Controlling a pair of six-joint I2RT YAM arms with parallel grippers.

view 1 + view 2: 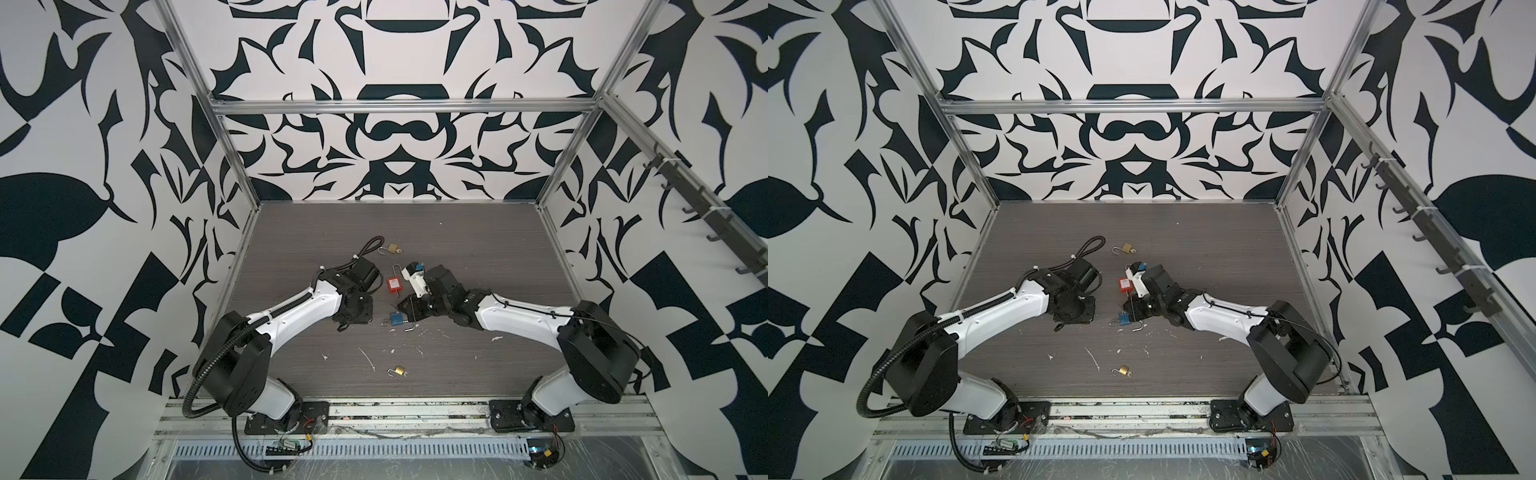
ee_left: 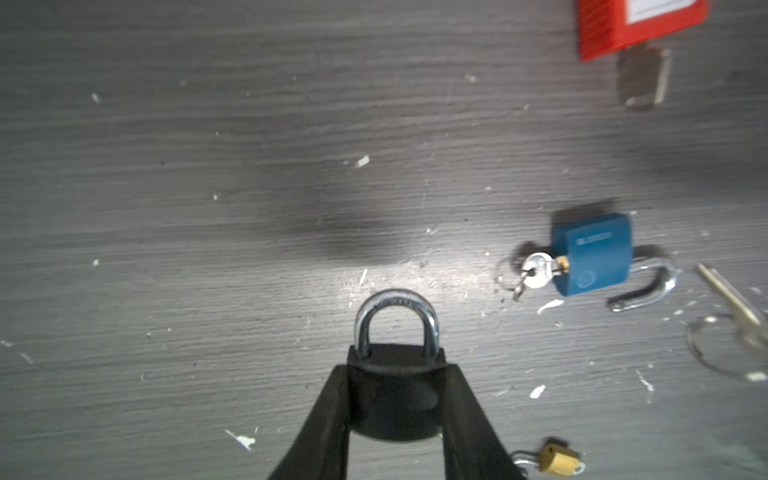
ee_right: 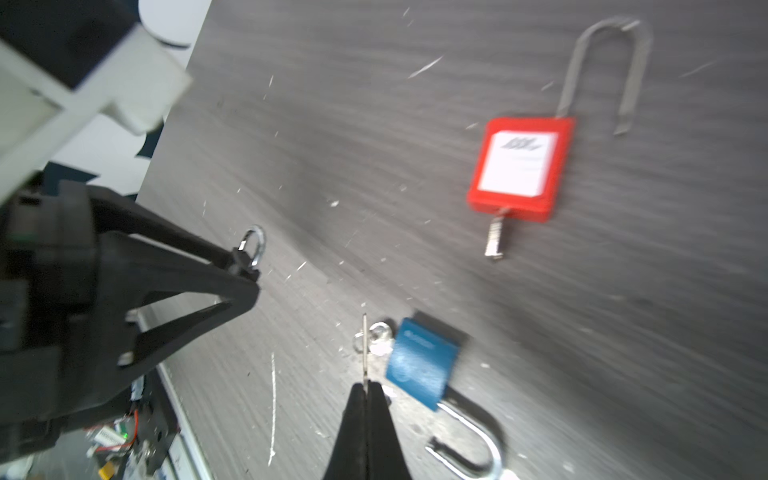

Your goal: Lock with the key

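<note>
The black padlock now stays held by my left gripper until it rests on the tabletop: its body (image 2: 397,393) in my fingers hangs apart from the shadow.
My left gripper (image 2: 397,369) is shut on a black padlock (image 2: 392,399), gripping its body from both sides. The padlock's silver shackle (image 2: 397,320) sticks out past the fingertips with both legs in the body. My right gripper (image 3: 365,384) is shut on a thin silver key (image 3: 364,345), held edge-on and pointing forward. The same key (image 2: 729,297), with its ring, shows at the edge of the left wrist view. In the right wrist view the left gripper (image 3: 245,266) hangs to one side of the key, a gap apart. In a top view both grippers (image 1: 343,324) (image 1: 406,318) hang low over the middle of the table.
A blue padlock (image 1: 397,319) (image 3: 424,361) with an open shackle and a key in it lies just under my right gripper. A red padlock (image 1: 392,284) (image 3: 519,170), with a long open shackle, lies farther back. Two small brass padlocks (image 1: 392,248) (image 1: 400,370) lie on the table.
</note>
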